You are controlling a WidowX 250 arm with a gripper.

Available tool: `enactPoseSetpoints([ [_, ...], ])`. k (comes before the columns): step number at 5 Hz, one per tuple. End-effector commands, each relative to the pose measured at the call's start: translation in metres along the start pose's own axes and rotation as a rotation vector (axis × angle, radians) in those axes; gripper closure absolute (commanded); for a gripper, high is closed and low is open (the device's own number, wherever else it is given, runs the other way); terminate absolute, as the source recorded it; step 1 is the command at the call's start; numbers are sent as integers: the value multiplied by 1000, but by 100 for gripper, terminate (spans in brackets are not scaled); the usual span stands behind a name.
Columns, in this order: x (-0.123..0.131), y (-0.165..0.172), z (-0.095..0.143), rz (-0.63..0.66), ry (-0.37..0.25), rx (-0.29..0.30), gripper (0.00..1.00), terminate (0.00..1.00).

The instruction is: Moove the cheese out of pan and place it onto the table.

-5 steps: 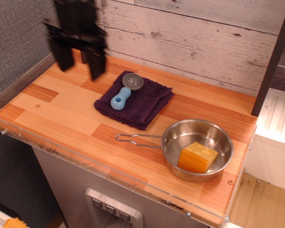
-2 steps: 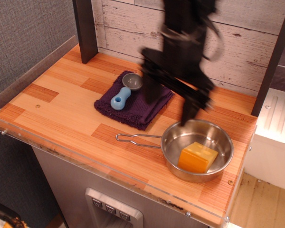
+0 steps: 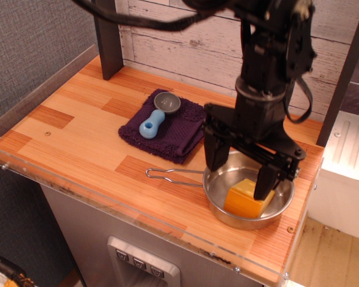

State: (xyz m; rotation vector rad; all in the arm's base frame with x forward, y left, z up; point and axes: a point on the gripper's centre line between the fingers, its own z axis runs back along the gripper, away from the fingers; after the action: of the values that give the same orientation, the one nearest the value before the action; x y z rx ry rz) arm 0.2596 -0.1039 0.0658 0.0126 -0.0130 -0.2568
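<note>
The cheese has to move out of the pan and onto the table, so my gripper will grab it by its opposite sides next.
The cheese, a yellow-orange block with a paler top, lies in the front middle of the pan. The pan is a shiny steel saucepan with a wire-loop handle pointing left, at the front right of the wooden table. My black gripper hangs open just above the pan, one finger over the pan's left rim and the other over the cheese's right side. It holds nothing. The arm hides the pan's far rim.
A dark purple cloth lies behind the pan with a small grey-bowled, blue-handled scoop on it. A dark post stands at the back left. A clear acrylic strip edges the table's front. A white unit stands right of the table.
My gripper has swept from the back left corner across the table to the right and come down over the pan. The cheese and pan have not moved.
</note>
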Motion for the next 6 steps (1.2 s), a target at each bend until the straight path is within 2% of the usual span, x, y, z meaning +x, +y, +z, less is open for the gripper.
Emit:
enactPoseSetpoints([
  [1,6,-8,-9,87,-20,14,0,0],
  [3,10,-17,-23,117,1,7,0,0],
  [6,11,-8,-36,119,33,44,0,0],
])
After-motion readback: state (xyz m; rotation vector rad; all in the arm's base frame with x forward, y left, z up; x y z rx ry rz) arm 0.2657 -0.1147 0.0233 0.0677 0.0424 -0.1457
